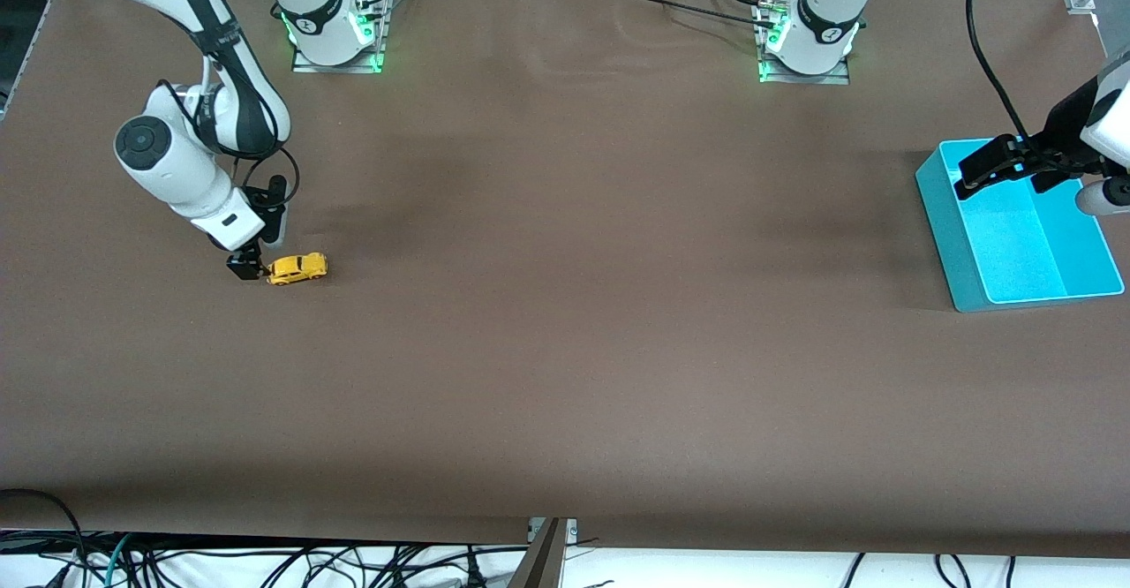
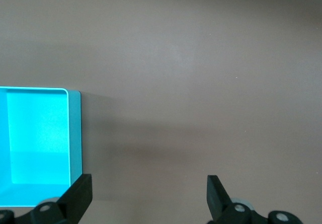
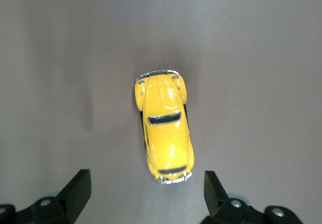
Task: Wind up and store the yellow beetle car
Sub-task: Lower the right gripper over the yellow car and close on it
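Bare tabletop shows between the right gripper's fingers and the yellow beetle car's chrome bumper, so they would miss if they closed now. The right gripper needs to move about 3 cm across, over the car, and about 2 cm down before closing.
The yellow beetle car (image 1: 297, 268) stands on its wheels on the brown table near the right arm's end. In the right wrist view the car (image 3: 165, 128) lies just ahead of the fingertips, lengthwise between them, one chrome bumper nearest the jaws. My right gripper (image 1: 250, 267) is open and low over the table, right beside one end of the car, not holding it. My left gripper (image 1: 993, 167) is open and empty, hovering over the rim of the cyan bin (image 1: 1024, 228). The bin (image 2: 35, 143) also shows in the left wrist view.
The cyan bin is an open rectangular box with nothing in it, at the left arm's end of the table. The brown mat (image 1: 574, 305) spans the table. Cables hang along the table edge nearest the front camera.
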{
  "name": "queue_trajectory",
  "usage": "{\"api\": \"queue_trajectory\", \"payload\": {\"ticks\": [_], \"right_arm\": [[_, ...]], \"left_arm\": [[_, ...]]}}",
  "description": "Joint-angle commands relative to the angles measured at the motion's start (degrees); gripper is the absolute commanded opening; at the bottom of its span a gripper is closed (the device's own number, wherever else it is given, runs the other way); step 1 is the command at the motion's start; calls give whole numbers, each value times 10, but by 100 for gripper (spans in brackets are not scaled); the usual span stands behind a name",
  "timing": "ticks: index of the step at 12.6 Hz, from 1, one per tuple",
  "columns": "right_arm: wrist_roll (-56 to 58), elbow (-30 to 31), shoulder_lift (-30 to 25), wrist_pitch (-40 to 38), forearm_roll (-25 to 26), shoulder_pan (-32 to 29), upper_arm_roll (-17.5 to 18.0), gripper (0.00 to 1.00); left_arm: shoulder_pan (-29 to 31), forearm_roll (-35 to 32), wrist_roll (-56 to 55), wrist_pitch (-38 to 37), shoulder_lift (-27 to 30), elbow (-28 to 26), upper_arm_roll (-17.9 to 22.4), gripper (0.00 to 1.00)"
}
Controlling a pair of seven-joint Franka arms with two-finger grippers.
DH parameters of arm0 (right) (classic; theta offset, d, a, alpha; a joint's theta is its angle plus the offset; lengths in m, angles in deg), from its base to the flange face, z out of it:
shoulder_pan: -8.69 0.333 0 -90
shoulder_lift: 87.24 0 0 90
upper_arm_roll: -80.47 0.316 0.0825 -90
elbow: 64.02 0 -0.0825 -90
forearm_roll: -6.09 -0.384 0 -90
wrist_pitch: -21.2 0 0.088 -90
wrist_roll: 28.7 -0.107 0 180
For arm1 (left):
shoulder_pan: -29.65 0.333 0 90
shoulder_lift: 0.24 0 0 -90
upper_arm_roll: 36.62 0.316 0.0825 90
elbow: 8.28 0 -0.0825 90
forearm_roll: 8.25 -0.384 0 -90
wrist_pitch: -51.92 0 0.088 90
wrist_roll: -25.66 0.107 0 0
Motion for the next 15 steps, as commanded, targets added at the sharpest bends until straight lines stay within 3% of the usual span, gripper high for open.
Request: {"api": "queue_trajectory", "payload": {"ticks": [1,4,8,9,10,11,13,15], "right_arm": [[38,4,21,48,-7,0,13,99],[40,2,29,59,-6,0,23,98],[39,2,41,76,-7,0,33,80],[38,0,42,76,-7,0,33,74],[38,0,43,76,-7,-1,33,56],[37,-1,43,76,-7,0,33,46],[33,-2,43,75,-9,0,33,29],[32,-2,43,75,-20,-1,33,19]], "left_arm": [[-1,11,8,-4,-7,16,2,100],[-1,11,8,-4,-7,16,2,100],[-1,11,8,-3,-7,16,2,100],[-1,11,8,-3,-7,16,2,100],[-1,11,8,-4,-7,16,2,100],[-1,11,8,-4,-7,16,2,100],[-1,11,8,-4,-7,16,2,100],[-1,11,8,-4,-7,16,2,100]]}}
